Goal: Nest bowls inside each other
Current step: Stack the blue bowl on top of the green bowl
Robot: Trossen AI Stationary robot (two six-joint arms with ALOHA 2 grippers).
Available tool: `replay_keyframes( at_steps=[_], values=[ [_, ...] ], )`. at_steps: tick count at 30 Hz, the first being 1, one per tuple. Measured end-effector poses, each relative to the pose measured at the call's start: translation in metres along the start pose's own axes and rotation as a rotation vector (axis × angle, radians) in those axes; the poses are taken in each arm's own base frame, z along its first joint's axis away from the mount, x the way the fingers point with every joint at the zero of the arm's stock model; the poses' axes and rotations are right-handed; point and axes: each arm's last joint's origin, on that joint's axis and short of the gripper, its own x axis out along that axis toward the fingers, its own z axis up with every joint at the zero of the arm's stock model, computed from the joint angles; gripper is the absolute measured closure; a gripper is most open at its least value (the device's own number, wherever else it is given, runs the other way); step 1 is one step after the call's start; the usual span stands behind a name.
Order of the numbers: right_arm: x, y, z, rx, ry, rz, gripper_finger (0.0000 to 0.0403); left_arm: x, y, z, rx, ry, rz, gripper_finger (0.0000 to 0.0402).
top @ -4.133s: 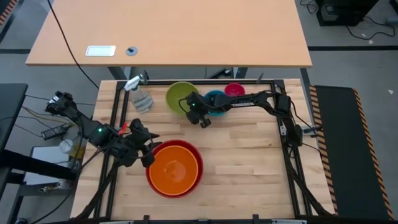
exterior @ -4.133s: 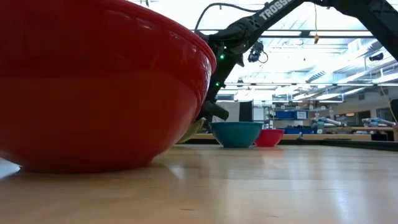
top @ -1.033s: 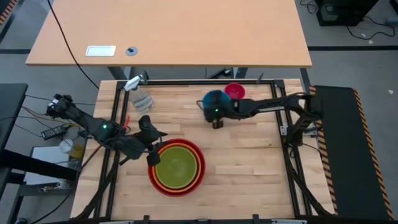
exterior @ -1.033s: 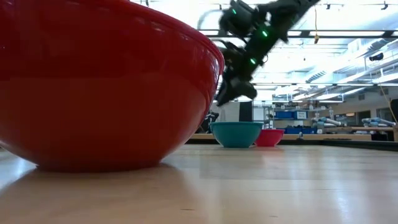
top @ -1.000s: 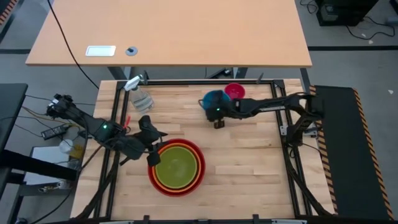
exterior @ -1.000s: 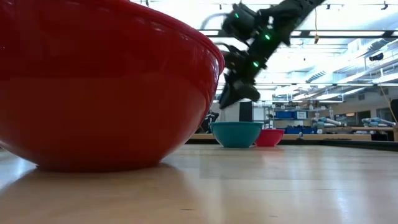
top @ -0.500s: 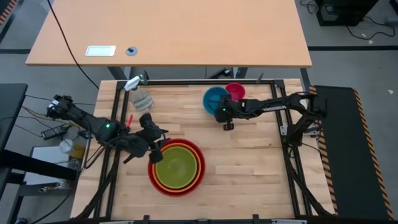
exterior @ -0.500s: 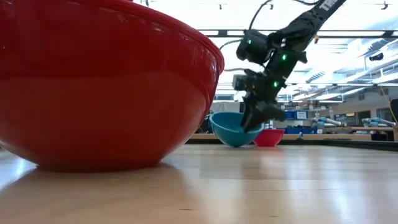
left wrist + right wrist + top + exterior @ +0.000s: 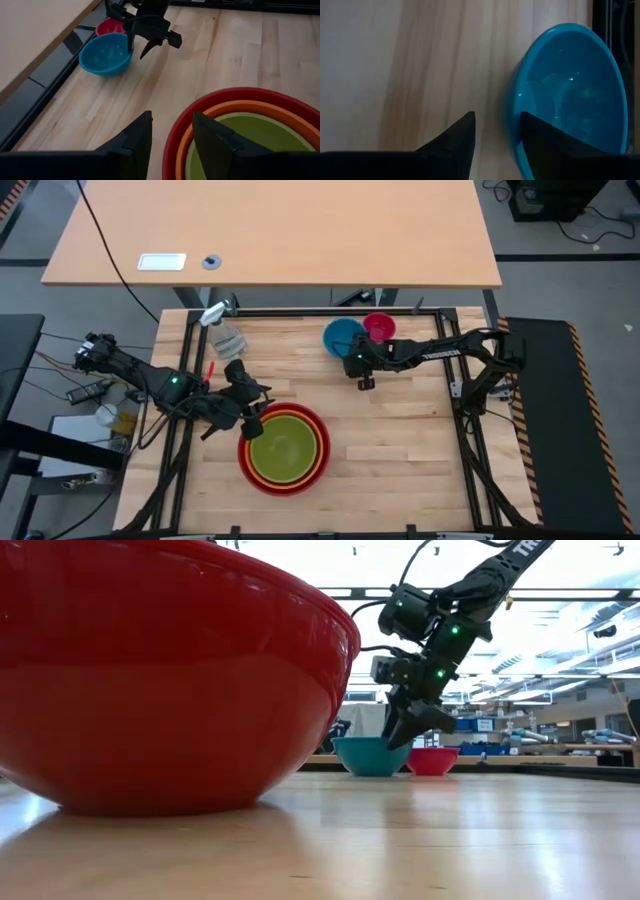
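My right gripper should close now. Closing now would hold the blue bowl [image 9: 340,335]. Its fingers are around the bowl's rim, one of them over the wood outside.
The red bowl [image 9: 262,486] sits on the near middle of the table, with the orange bowl [image 9: 250,106] and the lime green bowl [image 9: 285,450] nested inside. The blue bowl [image 9: 340,335] and the pink bowl [image 9: 378,326] rest on their bases near the far edge. My right gripper [image 9: 405,735] is open at the blue bowl's rim. My left gripper [image 9: 252,423] is open over the red bowl's far-left rim [image 9: 175,150]. One of its fingers is over the stack and the other over bare table; I see no touch. My right gripper straddles the blue bowl's rim [image 9: 512,117] on the side toward the table's right. One finger [image 9: 131,46] is inside the bowl and the other is outside, slanting down from the right. The inner finger stands close against the wall; whether it touches I cannot tell. The bowl sits level on the table.
A clear spray bottle [image 9: 225,330] lies at the far left of the table. A black frame rail [image 9: 300,311] borders the table top. Bare wood lies between the stack and the two small bowls and toward the right edge.
My right gripper has come down from above the blue bowl and shifted toward the table's right, reaching the bowl's rim. Half a second ago the blue bowl was tipped with its right side pressed down; it now sits level again, shifted slightly toward the far left.
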Motion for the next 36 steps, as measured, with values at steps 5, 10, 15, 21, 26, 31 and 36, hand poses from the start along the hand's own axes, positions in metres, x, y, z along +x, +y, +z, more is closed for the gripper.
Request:
replay_keyframes(
  at_steps=[5,10,15,21,26,31,36],
  values=[
    [0.002,-0.003,-0.002,0.003,0.006,-0.001,0.0243,0.000,0.000,0.000,-0.001,0.000,-0.001,0.0258],
    [0.007,-0.009,-0.005,0.019,-0.020,0.008,0.0287,0.000,0.000,0.000,-0.002,-0.001,-0.002,0.0258],
    [0.008,-0.010,-0.006,-0.024,-0.033,0.016,0.0380,0.000,0.000,0.000,-0.001,0.002,-0.003,0.0258],
    [-0.003,0.012,0.014,-0.214,-0.115,0.035,0.0370,-0.003,-0.006,0.003,-0.027,0.024,-0.181,0.0258],
    [-0.037,0.028,0.039,-0.315,-0.235,-0.077,0.0380,-0.006,-0.006,0.007,-0.021,-0.016,-0.205,0.0258],
    [-0.083,0.044,0.055,-0.345,-0.427,-0.055,0.0376,-0.003,-0.002,0.009,-0.047,-0.033,-0.154,0.0257],
    [-0.112,0.063,0.071,-0.416,-0.730,0.121,0.0372,0.002,0.006,0.014,-0.073,-0.078,-0.048,0.0257]
  ],
)
